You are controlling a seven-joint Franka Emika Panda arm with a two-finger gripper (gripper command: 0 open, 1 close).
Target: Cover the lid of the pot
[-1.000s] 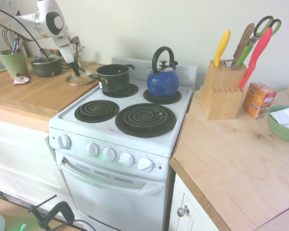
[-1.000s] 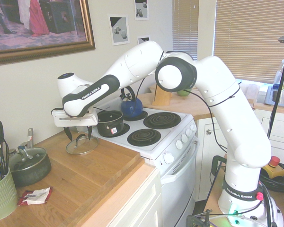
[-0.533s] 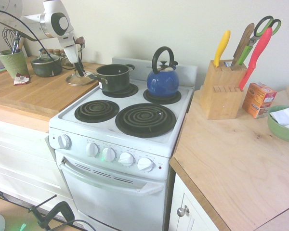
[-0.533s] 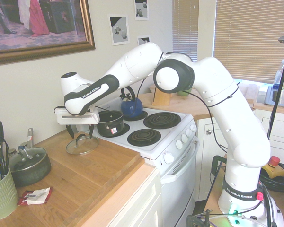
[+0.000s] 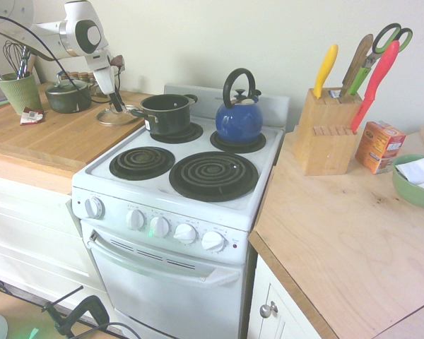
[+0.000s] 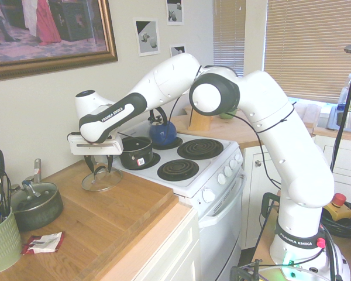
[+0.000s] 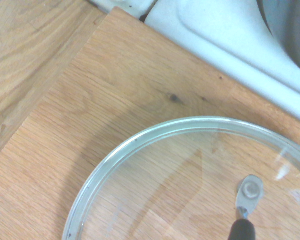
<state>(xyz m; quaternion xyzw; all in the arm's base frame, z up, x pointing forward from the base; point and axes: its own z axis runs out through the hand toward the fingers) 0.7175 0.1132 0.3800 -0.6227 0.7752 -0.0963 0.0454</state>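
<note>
My gripper should grab the lid by its narrow dark knob (image 6: 100,170) (image 7: 241,230) next, because the lid's glass disc is wider than my open fingers.
The lid (image 5: 117,116) (image 6: 101,179) lies flat on the wooden counter just left of the stove, clear glass with a metal rim (image 7: 140,145) and a dark knob (image 7: 242,231). My gripper (image 5: 115,103) (image 6: 100,166) points straight down over it, low, with the knob between its fingers. The jaws still stand apart, so it is open. The pot (image 5: 167,113) (image 6: 136,151), small and black with a steel rim, stands uncovered on the stove's back left burner, a short way right of the lid.
A blue kettle (image 5: 239,117) (image 6: 162,132) sits on the back right burner. Left of the lid on the counter are a grey-green pot (image 5: 67,96) (image 6: 36,205) and a green utensil cup (image 5: 18,90) (image 6: 0,241). A knife block (image 5: 325,131) stands right of the stove.
The gripper has shifted slightly right over the lid, and its fingers have drawn closer together around the knob. The lid and pot have not moved.
</note>
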